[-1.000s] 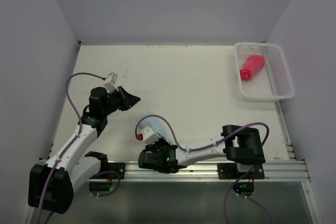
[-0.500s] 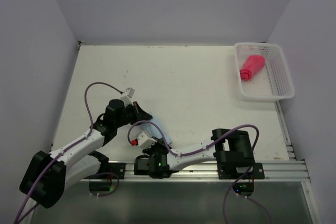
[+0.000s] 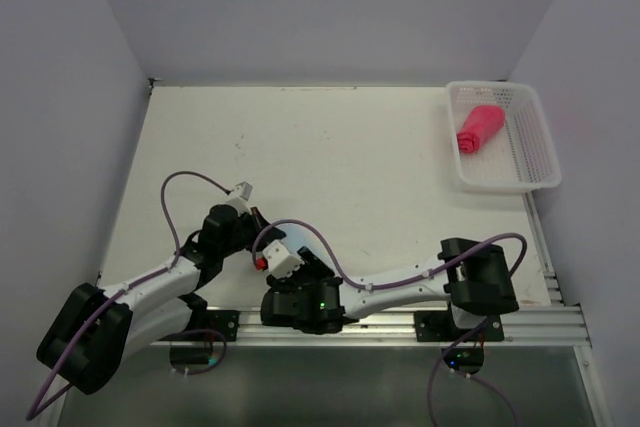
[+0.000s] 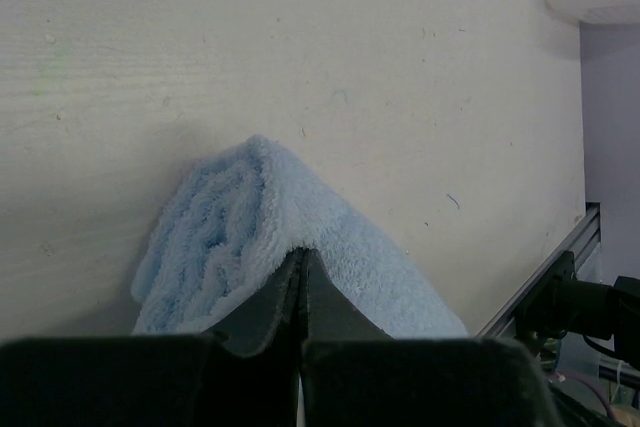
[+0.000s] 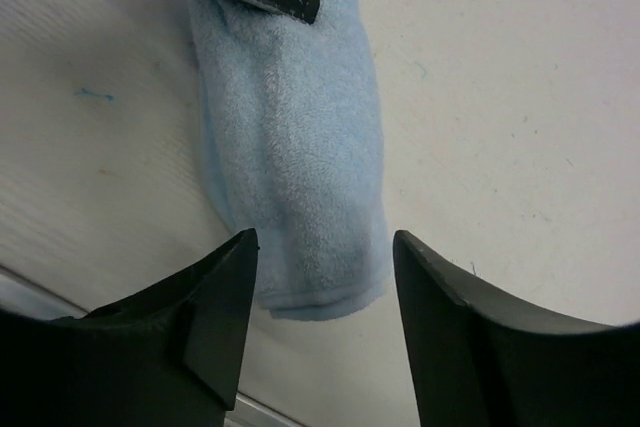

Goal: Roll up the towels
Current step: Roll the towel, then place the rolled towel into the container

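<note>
The robot should lay the light blue roll in the basket, so its right gripper should next grab the light blue roll's near end [image 5: 325, 263] across both sides.
The light blue towel [image 5: 295, 147] lies rolled into a short log on the table near the front edge; in the top view only a sliver of the light blue towel [image 3: 277, 238] shows between the two wrists. My right gripper [image 5: 325, 239] is open, its jaws standing either side of the roll's near end with a gap on each side. My left gripper [image 4: 303, 252] is shut, its tips pressed onto the roll's far part. The red-pink towel [image 3: 478, 128] lies rolled in the white basket [image 3: 541, 152].
The white basket stands at the table's far right, against the right wall. An aluminium rail [image 3: 400, 322] runs along the near edge just in front of the blue roll. Purple cables loop over both arms. Walls close in the left, back and right sides.
My right gripper's jaws have spread apart, letting go of the blue roll. My left arm has swung toward the near edge and set its shut tips on the roll.
</note>
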Robot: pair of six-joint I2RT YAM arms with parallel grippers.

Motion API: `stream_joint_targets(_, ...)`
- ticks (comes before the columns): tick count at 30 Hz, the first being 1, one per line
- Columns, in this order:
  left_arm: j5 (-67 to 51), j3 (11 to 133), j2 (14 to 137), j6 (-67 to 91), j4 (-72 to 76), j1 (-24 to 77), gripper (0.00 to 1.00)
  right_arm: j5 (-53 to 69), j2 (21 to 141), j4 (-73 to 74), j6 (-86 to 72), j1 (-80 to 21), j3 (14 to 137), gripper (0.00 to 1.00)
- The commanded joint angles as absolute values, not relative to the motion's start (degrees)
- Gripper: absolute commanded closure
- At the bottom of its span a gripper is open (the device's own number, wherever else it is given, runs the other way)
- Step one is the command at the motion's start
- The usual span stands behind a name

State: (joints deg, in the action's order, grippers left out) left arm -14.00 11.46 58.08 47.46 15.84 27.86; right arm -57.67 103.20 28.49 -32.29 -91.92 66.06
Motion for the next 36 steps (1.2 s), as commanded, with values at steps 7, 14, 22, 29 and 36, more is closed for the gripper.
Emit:
stream_joint_targets(7,-9.4,8.7,56.6,45.7,14.2,28.0,1.00,-32.6,83.2,14.1,-31.5,-81.6,56.7,0.16)
stream_joint_targets(14,-9.2,7.8,56.4,45.3,14.5,28.0,1.00,-15.2,83.9,10.8,-34.5,-70.8,53.8,0.01)
stream_joint_targets(22,-9.8,5.9,55.5,45.4,14.9,28.0,1.00,-3.1,89.5,1.8,-36.5,-65.8,48.1,0.01)
stream_joint_targets(29,-9.6,4.7,54.1,45.3,14.4,28.0,1.00,-2.5,93.7,1.0,-36.3,-65.9,48.2,0.02)
stream_joint_targets(36,-8.4,4.0,53.3,45.6,15.4,28.0,1.00,-8.4,95.2,2.8,-33.9,-67.4,48.8,0.17)
